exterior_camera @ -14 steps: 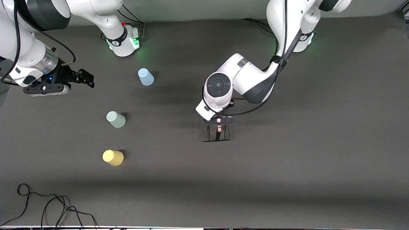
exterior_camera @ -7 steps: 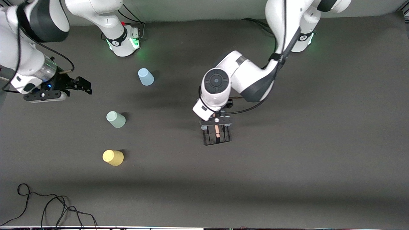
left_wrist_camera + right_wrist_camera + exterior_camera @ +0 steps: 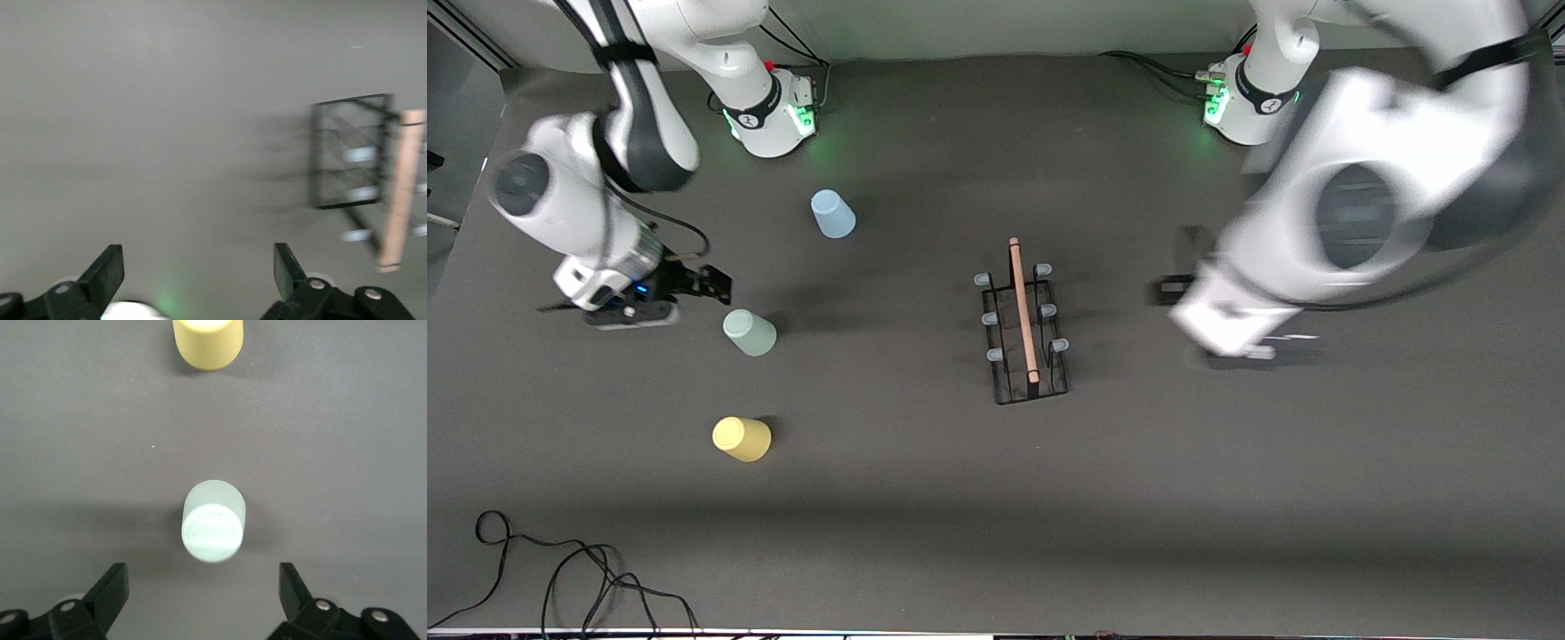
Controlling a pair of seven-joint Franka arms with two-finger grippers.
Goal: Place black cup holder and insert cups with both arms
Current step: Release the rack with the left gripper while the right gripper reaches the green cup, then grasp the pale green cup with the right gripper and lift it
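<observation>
The mint green cup needs to go into the black cup holder (image 3: 1023, 329). My right gripper should grab the cup by its closed base end (image 3: 738, 324) next.
The black cup holder (image 3: 1023, 329) stands by itself mid-table, its wooden handle (image 3: 1021, 307) on top; it also shows in the left wrist view (image 3: 360, 153). My left gripper (image 3: 198, 267) is open and holds nothing, and its blurred hand (image 3: 1227, 320) hangs over bare table beside the holder, toward the left arm's end. Three cups stand upside down toward the right arm's end: blue (image 3: 832, 214), mint green (image 3: 750, 332) and yellow (image 3: 741, 439). My right gripper (image 3: 710, 286) is open just beside the mint cup (image 3: 213, 530), which sits slightly ahead of its jaws, with the yellow cup (image 3: 208, 343) farther on.
A loose black cable (image 3: 560, 578) lies at the table corner nearest the front camera, at the right arm's end. The arm bases (image 3: 769, 116) (image 3: 1249, 98) stand along the edge farthest from that camera.
The left gripper opened, let go of the holder's handle and swung away toward the left arm's end. The right gripper came in toward the mint cup. The holder stayed put.
</observation>
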